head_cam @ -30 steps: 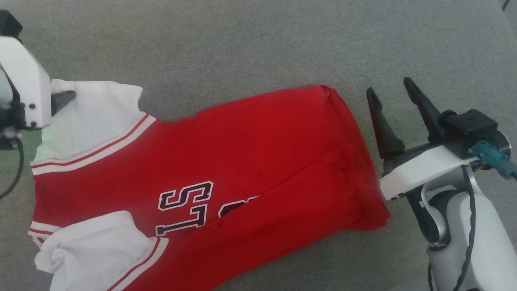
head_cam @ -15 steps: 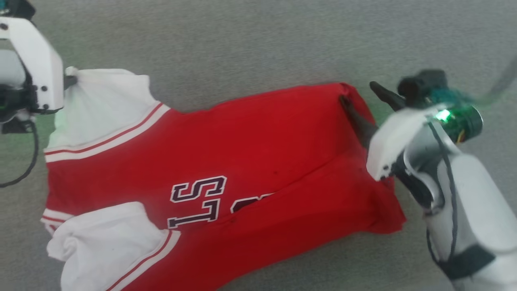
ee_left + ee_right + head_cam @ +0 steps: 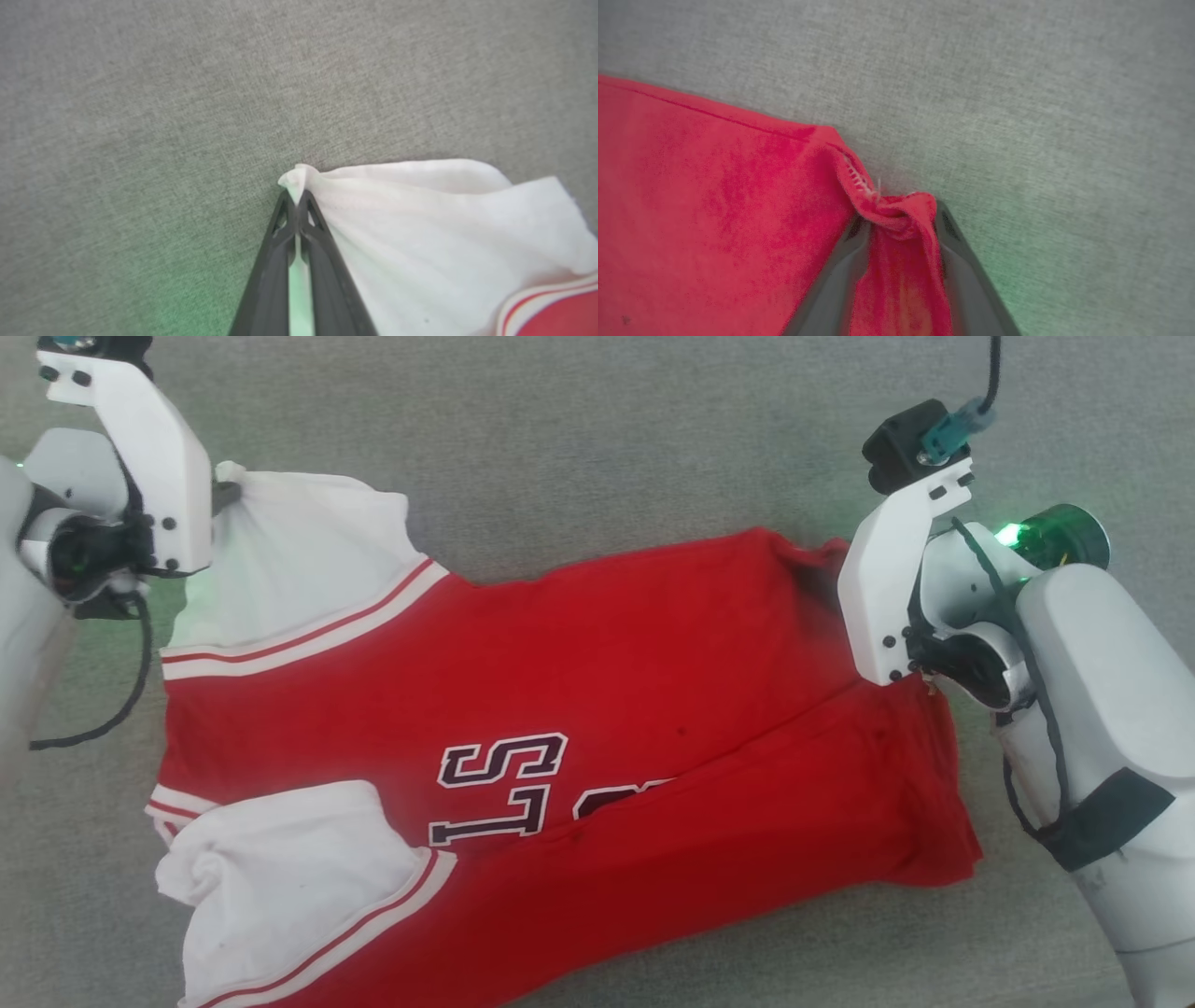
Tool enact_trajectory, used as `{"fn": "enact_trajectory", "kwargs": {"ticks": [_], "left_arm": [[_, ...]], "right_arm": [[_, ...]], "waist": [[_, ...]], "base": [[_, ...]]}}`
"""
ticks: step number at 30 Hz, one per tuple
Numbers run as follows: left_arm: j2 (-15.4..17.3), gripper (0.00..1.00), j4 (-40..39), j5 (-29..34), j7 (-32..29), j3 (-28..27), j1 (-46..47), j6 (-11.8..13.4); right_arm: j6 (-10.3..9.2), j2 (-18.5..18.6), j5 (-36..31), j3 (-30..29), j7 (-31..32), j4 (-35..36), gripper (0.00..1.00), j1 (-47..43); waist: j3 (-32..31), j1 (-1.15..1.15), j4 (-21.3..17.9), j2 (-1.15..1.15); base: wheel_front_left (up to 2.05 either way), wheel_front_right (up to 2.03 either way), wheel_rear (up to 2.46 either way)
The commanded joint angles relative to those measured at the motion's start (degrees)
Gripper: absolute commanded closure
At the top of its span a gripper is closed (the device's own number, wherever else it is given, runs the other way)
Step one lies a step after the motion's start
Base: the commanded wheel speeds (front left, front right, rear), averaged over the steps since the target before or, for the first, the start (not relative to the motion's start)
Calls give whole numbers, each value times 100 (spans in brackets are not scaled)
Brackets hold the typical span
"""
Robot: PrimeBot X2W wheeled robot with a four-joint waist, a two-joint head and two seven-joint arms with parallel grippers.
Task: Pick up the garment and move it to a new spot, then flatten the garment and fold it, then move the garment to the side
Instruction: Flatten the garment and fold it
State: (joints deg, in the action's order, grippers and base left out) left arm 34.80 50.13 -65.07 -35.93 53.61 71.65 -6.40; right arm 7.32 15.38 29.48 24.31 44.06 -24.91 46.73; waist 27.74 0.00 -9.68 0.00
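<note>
I next need my right gripper to grab the shirt by its bunched red hem corner to pick up and fold it.
The garment, a red shirt with white sleeves and dark lettering, lies spread across the grey cloth surface. My left gripper is at its far left corner. In the left wrist view that gripper is shut on the tip of the white sleeve. My right gripper points down at the far right corner, its fingers mostly hidden under the wrist. In the right wrist view, the right gripper stands open astride a bunched fold of the red hem, which fills the gap between the fingers.
The grey fabric surface runs all around the shirt. A second white sleeve lies crumpled at the near left. A black cable hangs from my left wrist.
My left gripper closed on the white sleeve tip. My right gripper swung from beside the shirt onto its far right hem corner, fabric now between its fingers. The head view shifted.
</note>
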Motion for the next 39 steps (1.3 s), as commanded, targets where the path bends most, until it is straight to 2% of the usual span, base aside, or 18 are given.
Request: {"fn": "enact_trajectory", "kwargs": {"ticks": [1, 7, 16, 22, 25, 29, 30, 31, 35, 39], "left_arm": [[-117, 100, 102, 11, 56, 82, -99, -25], [-218, 100, 215, -29, 303, 75, 9, -77], [-161, 100, -14, -197, -38, 141, -24, -100], [51, 100, -684, -243, -252, 201, -254, -2], [260, 100, -1324, -338, -356, 191, -529, 221], [673, 100, -2541, -474, -509, 198, -1006, 674], [807, 100, -2901, -480, -527, 204, -1154, 823], [1085, 100, -3642, -596, -581, 194, -1525, 1147], [1681, 100, -5026, -640, -594, 268, -2157, 1810], [2101, 100, -6035, -698, -480, 368, -2764, 2361]], "right_arm": [[28, -39, 107, 192, 201, -190, 100, -185], [9, 180, 144, 74, -101, -98, 100, -1], [10, 576, 281, -13, -526, 279, 100, -266], [11, 833, 240, -203, -783, 822, 100, -719], [11, 951, 240, -363, -702, 1144, 100, -1026], [11, 1096, 228, -572, -510, 1563, 100, -1516], [11, 1120, 228, -650, -469, 1656, 100, -1642], [11, 1181, 229, -769, -358, 1839, 100, -1926], [11, 1243, 240, -1012, -121, 2172, 100, -2463], [11, 1226, 197, -1277, 41, 2357, 100, -2968]], "waist": [[-29, 0, 39, 0], [-191, 0, 180, 0], [-665, 0, 455, 0], [-1042, 0, 684, 0], [-1208, 0, 794, 0], [-1401, 0, 925, 0], [-1440, 0, 949, 0], [-1510, 0, 992, 0], [-1606, 0, 1054, 0], [-1645, 0, 1097, 0]], "base": [[0, 0, 0], [0, 0, 0], [0, 0, 0], [0, 0, 0], [0, 0, 0], [0, 0, 0], [0, 0, 0], [0, 0, 0], [0, 0, 0], [0, 0, 0]]}}
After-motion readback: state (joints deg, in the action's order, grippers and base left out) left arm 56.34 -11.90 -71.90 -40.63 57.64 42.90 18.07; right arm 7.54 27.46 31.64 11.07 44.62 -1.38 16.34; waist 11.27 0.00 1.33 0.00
